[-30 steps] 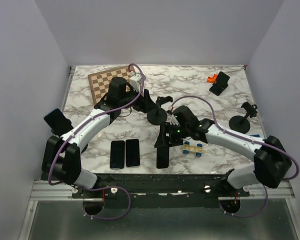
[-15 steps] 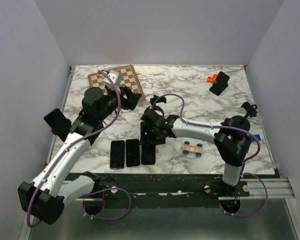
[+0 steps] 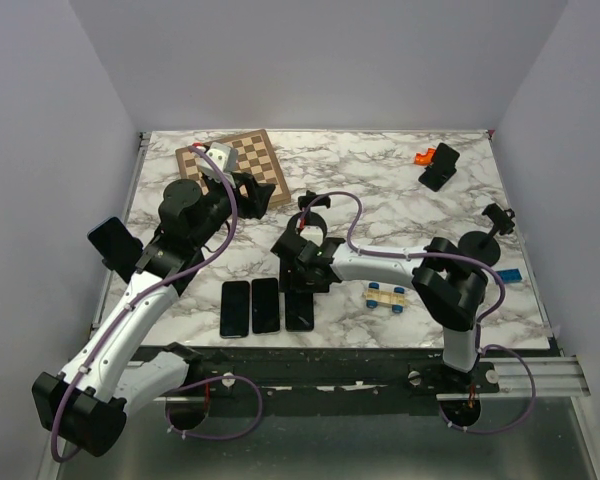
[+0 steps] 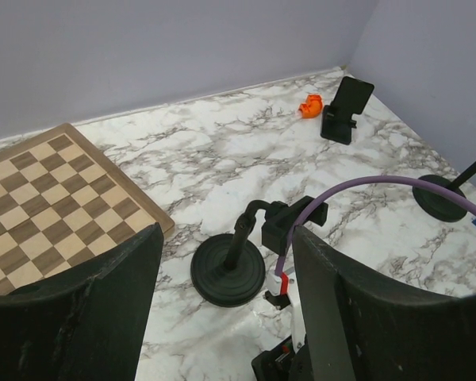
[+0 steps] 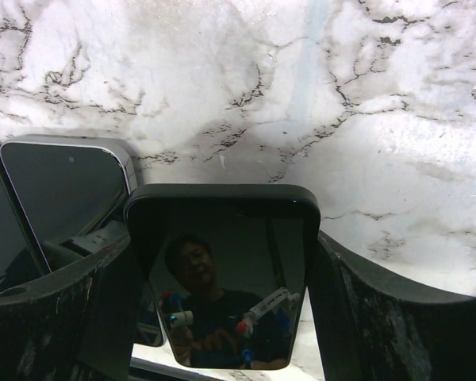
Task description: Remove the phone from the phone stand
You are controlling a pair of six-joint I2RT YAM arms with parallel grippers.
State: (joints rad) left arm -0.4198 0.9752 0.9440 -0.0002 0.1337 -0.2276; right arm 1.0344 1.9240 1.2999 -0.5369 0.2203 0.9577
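The robot's right gripper should release the black phone (image 3: pixel 300 309) now: the phone is tilted, one end low, over flat, empty table beside the neighbouring phones, and would settle there.
My right gripper (image 3: pixel 302 283) is shut on a black phone (image 3: pixel 300 309), held low at the table's front beside two other phones (image 3: pixel 250 307). In the right wrist view the phone (image 5: pixel 222 238) sits between both fingers (image 5: pixel 71 309), its screen facing the camera, with the neighbouring phones (image 5: pixel 59 186) at its left. The empty black phone stand (image 4: pixel 228 274) with its round base and clamp (image 4: pixel 293 222) stands behind it; the top view shows only its clamp (image 3: pixel 315 201) and part of its base. My left gripper (image 3: pixel 252 190) is open and empty, held above the table left of the stand.
A chessboard (image 3: pixel 230 158) lies at the back left. A phone on a stand (image 3: pixel 115 243) is at the left edge. Another stand (image 3: pixel 438 166) with an orange piece (image 3: pixel 421 157) is at the back right. A round-base stand (image 3: pixel 480 245), a wooden toy car (image 3: pixel 387 296) and a blue piece (image 3: pixel 510 275) are on the right.
My right arm swung left with the phone and brought it down next to the two lying phones. My left arm drew back from the stand toward the left.
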